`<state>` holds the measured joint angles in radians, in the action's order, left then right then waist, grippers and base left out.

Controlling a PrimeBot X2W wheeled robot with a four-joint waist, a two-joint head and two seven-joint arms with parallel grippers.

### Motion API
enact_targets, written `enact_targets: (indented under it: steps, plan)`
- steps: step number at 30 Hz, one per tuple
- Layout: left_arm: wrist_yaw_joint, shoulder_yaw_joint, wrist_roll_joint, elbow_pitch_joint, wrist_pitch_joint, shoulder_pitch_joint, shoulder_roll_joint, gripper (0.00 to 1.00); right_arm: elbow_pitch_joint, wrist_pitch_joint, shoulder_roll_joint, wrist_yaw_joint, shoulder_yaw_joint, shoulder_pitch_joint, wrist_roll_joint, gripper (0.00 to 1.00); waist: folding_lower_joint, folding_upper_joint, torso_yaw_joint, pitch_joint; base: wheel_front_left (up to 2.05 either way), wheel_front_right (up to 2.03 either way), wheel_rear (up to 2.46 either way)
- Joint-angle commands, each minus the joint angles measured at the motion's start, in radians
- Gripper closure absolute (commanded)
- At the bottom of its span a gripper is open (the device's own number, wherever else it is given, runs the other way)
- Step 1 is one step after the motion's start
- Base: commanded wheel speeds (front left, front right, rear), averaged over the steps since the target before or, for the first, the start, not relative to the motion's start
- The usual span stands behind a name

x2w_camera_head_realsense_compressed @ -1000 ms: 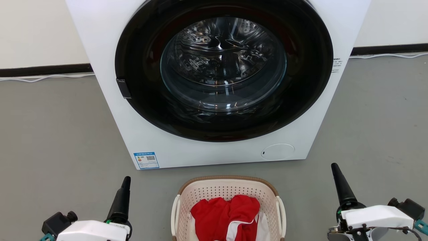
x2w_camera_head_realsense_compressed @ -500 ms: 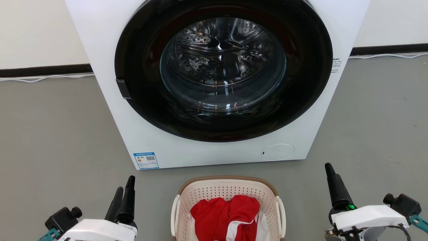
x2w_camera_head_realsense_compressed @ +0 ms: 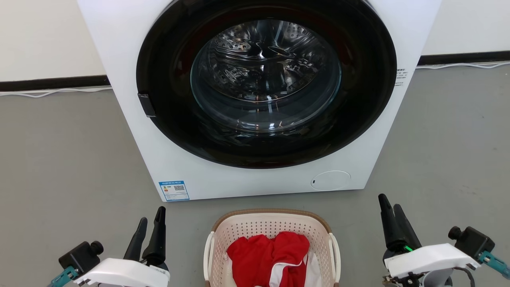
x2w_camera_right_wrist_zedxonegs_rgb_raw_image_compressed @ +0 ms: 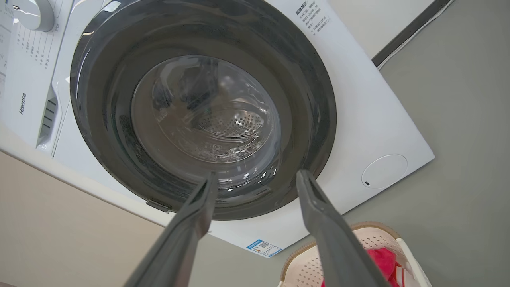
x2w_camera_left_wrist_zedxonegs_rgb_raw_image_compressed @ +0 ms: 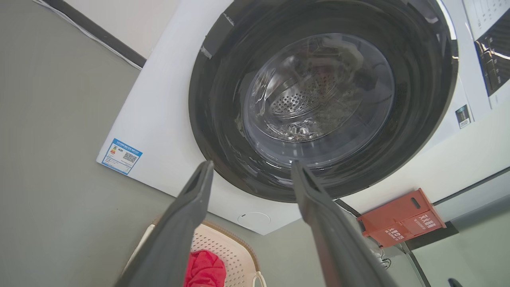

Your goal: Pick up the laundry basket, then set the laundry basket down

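Note:
My left gripper grabs the laundry basket by its white side handle (x2w_camera_head_realsense_compressed: pixel 208 256) next, since red and white clothes (x2w_camera_head_realsense_compressed: pixel 271 255) lie loose in the open basket.
The laundry basket (x2w_camera_head_realsense_compressed: pixel 243 229), cream and perforated with a brown rim and white side handles, sits on the grey floor at the head view's bottom centre, holding red and white clothes (x2w_camera_head_realsense_compressed: pixel 271 255). My left gripper (x2w_camera_head_realsense_compressed: pixel 152 222) hovers to the left of the basket, open, with nothing between its fingers. On the basket's right, my right gripper (x2w_camera_head_realsense_compressed: pixel 388 201) is open and empty too. Both point toward the washer. The left wrist view has the basket (x2w_camera_left_wrist_zedxonegs_rgb_raw_image_compressed: pixel 227 249) at the bottom, behind the left gripper (x2w_camera_left_wrist_zedxonegs_rgb_raw_image_compressed: pixel 250 167). In the right wrist view the basket (x2w_camera_right_wrist_zedxonegs_rgb_raw_image_compressed: pixel 370 239) lies at lower right of the right gripper (x2w_camera_right_wrist_zedxonegs_rgb_raw_image_compressed: pixel 255 175).
A white front-loading washer (x2w_camera_head_realsense_compressed: pixel 191 175) with a shut round glass door (x2w_camera_head_realsense_compressed: pixel 265 75) stands just behind the basket. Grey floor (x2w_camera_head_realsense_compressed: pixel 59 159) stretches to either side. Cables run along the wall's dark skirting. A red box (x2w_camera_left_wrist_zedxonegs_rgb_raw_image_compressed: pixel 402 217) sits against the wall beyond the washer.
Both grippers have turned and drifted inward toward the basket, so that each now shows two separate fingers. The basket and washer have not moved.

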<state>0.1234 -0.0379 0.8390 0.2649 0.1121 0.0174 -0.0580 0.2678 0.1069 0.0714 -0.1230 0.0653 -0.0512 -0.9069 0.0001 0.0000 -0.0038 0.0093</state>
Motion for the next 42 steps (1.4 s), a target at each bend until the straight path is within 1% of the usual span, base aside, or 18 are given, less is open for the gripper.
enact_targets:
  steps: [1, 42]
  plan:
    - [0.005, 0.013, -0.035, -0.031, 0.012, 0.058, -0.01, 0.0, -0.024, 0.018, 0.011, -0.005, 0.019, -0.059, 0.03, 0.0, -0.0001, 0.0, 0.0, 0.0, 0.0, 0.0, 0.0]
    - [0.007, -0.04, -0.439, -0.055, 0.13, 0.076, -0.028, 0.0, -0.013, 0.135, 0.027, -0.007, 0.113, -0.082, 0.407, 0.0, -0.0001, 0.0, -0.007, 0.007, 0.0, 0.0, 0.0]
